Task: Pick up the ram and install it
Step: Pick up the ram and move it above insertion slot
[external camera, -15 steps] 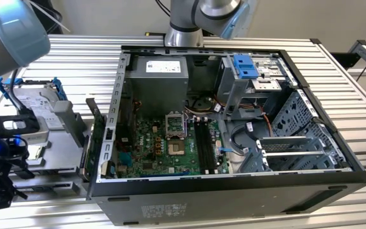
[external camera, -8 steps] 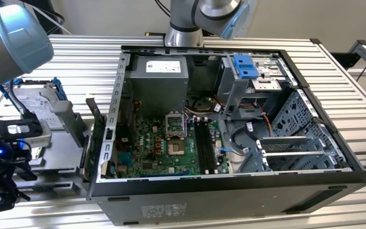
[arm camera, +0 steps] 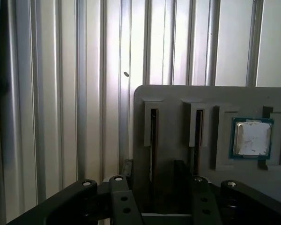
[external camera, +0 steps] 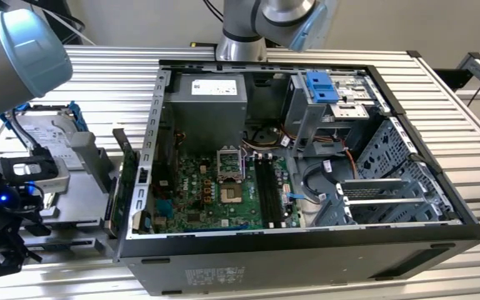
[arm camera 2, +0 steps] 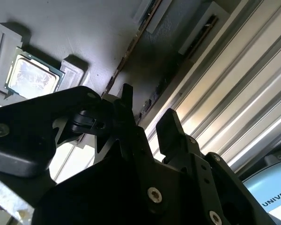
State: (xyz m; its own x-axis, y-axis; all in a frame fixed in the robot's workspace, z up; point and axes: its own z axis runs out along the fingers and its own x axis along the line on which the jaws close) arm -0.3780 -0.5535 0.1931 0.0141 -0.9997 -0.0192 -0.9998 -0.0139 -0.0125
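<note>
The holder's raised bracket [arm camera: 149, 123] hugs the end of the ram, so my gripper will next take the ram by the exposed middle of its long edge [arm camera: 152, 183].
In the first wrist view, a ram stick [arm camera: 153, 136] stands on edge in a slot of a grey holder block [arm camera: 173, 98]. A second stick [arm camera: 197, 136] sits in the neighbouring slot. My gripper [arm camera: 153, 168] is open, with one black finger on each side of the first stick and not touching it. In the second wrist view the same ram [arm camera 2: 131, 49] runs as a thin edge beyond the gripper [arm camera 2: 147, 115]. In the exterior view the gripper [external camera: 2, 256] hangs low at the exterior view's left, far from the motherboard's black memory slots [external camera: 267, 187].
A square silver processor chip [arm camera: 252, 137] lies in its pocket on the holder, beside the sticks. The open computer case [external camera: 307, 250] stands on a ribbed metal table [external camera: 107, 69]. A hard drive in a blue frame [external camera: 48, 134] lies left of the case.
</note>
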